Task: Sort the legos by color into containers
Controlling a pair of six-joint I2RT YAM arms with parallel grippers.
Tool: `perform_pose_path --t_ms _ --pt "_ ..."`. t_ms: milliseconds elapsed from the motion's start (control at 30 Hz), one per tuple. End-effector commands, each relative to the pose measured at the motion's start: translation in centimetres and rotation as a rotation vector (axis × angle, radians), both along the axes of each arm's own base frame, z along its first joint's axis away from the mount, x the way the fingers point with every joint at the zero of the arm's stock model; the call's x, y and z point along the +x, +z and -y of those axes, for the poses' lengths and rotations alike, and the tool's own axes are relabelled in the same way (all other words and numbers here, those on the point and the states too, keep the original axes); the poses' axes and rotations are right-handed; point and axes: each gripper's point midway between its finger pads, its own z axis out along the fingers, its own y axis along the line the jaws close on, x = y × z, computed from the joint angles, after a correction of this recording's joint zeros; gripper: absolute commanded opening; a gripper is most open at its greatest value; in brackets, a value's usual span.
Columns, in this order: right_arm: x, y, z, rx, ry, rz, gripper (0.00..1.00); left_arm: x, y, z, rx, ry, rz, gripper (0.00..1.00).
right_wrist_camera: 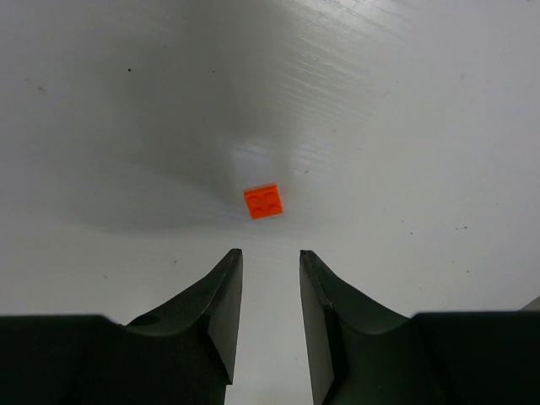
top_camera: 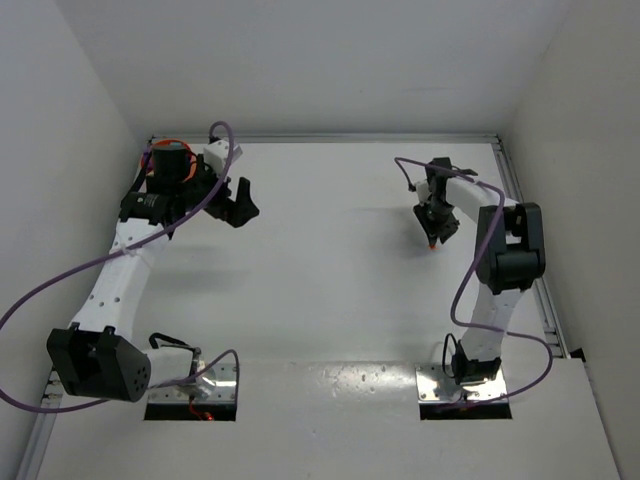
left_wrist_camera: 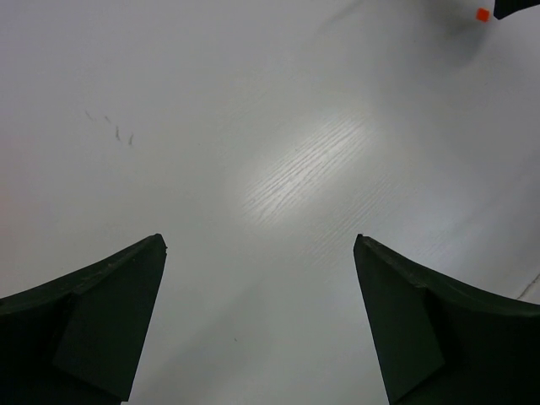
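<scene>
I should next grab the small orange lego by two opposite sides with my right gripper's fingers, so its other sides stay free for the handover.
One small orange lego (right_wrist_camera: 263, 201) lies flat on the white table, just ahead of my right gripper's (right_wrist_camera: 270, 253) fingertips and not between them. The jaws stand a narrow gap apart with nothing in them. In the top view the right gripper (top_camera: 431, 235) points down over the lego (top_camera: 431, 245) at the far right. The lego also shows far off in the left wrist view (left_wrist_camera: 483, 13). My left gripper (top_camera: 240, 205) is wide open and empty above bare table at the far left (left_wrist_camera: 260, 245). The orange bowl (top_camera: 172, 143) sits in the far left corner, mostly hidden behind the left wrist.
White walls close the table on the left, back and right. A metal rail (top_camera: 548, 310) runs along the right edge. Purple cables (top_camera: 60, 275) loop off both arms. No other legos show on the open table.
</scene>
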Motion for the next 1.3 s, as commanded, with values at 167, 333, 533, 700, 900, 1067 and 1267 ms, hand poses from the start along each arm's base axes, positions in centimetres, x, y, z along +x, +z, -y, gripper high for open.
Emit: perform_pose_path --t_ms 167,333,533,700,900,1067,1267 --pt "1.4 -1.0 -0.1 0.0 0.011 -0.007 0.35 0.2 1.2 0.4 -0.02 0.002 0.045 1.0" --pt "2.1 -1.2 -0.3 0.008 0.023 -0.003 0.37 0.3 0.9 0.4 -0.019 0.002 0.036 1.0" --pt "2.4 -2.1 -0.3 0.01 0.056 -0.039 0.37 0.4 0.6 0.4 -0.024 0.007 0.021 1.0" --pt "2.3 -3.1 -0.1 0.017 0.057 -0.065 0.37 0.6 0.3 0.4 -0.023 0.007 0.01 1.0" --pt "1.5 -4.0 0.0 0.035 0.058 -0.115 0.35 0.8 0.3 0.5 -0.03 0.012 0.003 1.0" --pt "0.2 -4.7 0.1 0.053 0.059 -0.15 0.34 1.0 0.4 0.5 -0.031 0.012 0.012 1.0" --pt "-0.3 -5.3 0.3 0.063 0.051 -0.171 0.32 1.0 0.1 0.6 -0.035 0.005 0.0 1.0"
